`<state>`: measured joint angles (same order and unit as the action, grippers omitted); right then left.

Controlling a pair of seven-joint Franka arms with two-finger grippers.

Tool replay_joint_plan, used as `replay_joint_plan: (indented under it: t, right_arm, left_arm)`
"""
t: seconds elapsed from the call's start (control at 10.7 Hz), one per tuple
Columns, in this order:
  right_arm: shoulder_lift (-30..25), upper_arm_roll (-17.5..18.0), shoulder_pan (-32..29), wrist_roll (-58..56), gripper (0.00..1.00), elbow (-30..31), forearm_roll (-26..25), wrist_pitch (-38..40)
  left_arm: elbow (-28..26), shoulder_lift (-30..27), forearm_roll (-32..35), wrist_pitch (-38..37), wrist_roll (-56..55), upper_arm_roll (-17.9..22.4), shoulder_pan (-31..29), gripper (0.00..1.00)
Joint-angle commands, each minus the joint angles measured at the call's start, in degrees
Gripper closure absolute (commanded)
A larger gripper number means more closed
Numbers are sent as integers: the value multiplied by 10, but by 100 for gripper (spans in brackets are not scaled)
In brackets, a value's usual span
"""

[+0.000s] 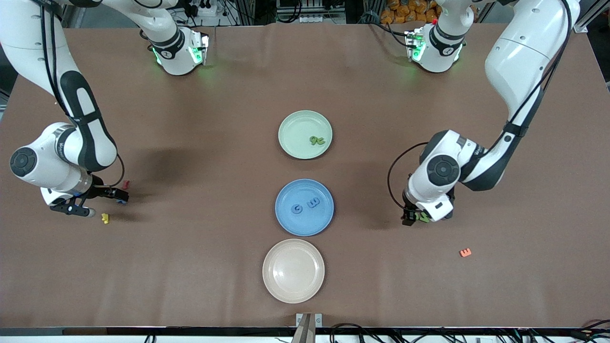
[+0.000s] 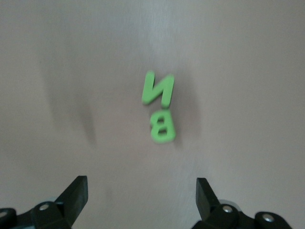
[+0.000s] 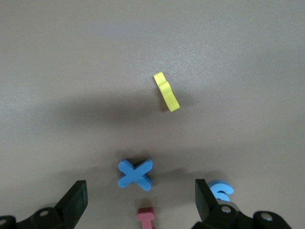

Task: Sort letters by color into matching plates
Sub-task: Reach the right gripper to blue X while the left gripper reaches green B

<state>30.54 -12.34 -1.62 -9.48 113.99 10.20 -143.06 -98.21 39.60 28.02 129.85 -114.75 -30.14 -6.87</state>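
The blue X goes onto the blue plate (image 1: 286,224) by color, so I should pick it up by its crossed arms with my right gripper next.
The mint green plate (image 1: 305,119) holds two green letters (image 1: 317,140). Nearer the camera, the blue plate (image 1: 286,224) holds two blue letters (image 1: 305,206). My left gripper (image 1: 414,219) (image 2: 141,191) hangs open just above the table toward the left arm's end, close beside a green N (image 2: 157,89) and a green B (image 2: 161,126) that lie together; they show as a green patch (image 1: 423,217) at the gripper. My right gripper (image 1: 97,202) (image 3: 140,191) is open low over the right arm's end, by a blue X (image 3: 136,173) and a second blue letter (image 3: 220,190) partly hidden by one finger.
A cream plate (image 1: 293,293) sits nearest the camera in the row of plates. An orange letter (image 1: 465,252) lies near the left gripper. A yellow letter (image 1: 105,218) (image 3: 167,91) and a red letter (image 1: 126,184) (image 3: 146,217) lie by the right gripper.
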Motion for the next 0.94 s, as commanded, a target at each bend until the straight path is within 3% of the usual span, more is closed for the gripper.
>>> replay_joint_plan:
  t: [0.0, 0.19, 0.56, 0.84]
  right_arm:
    - [7, 10, -6, 0, 0, 18, 24, -36]
    - [12, 11, -5, 0, 0, 23, 25, -55]
    - [3, 14, -6, 0, 4, 45, 25, -56]
    - [2, 15, -5, 0, 17, 48, 25, -64]
  left_arm:
    - [36, 16, -18, -11, -35, 38, 11, 0]
    - [71, 46, -36, -11, -59, 41, 10, 0]
    - [72, 67, -31, -7, -52, 52, 11, 0]
    - [73, 77, -28, -1, -31, 54, 12, 0]
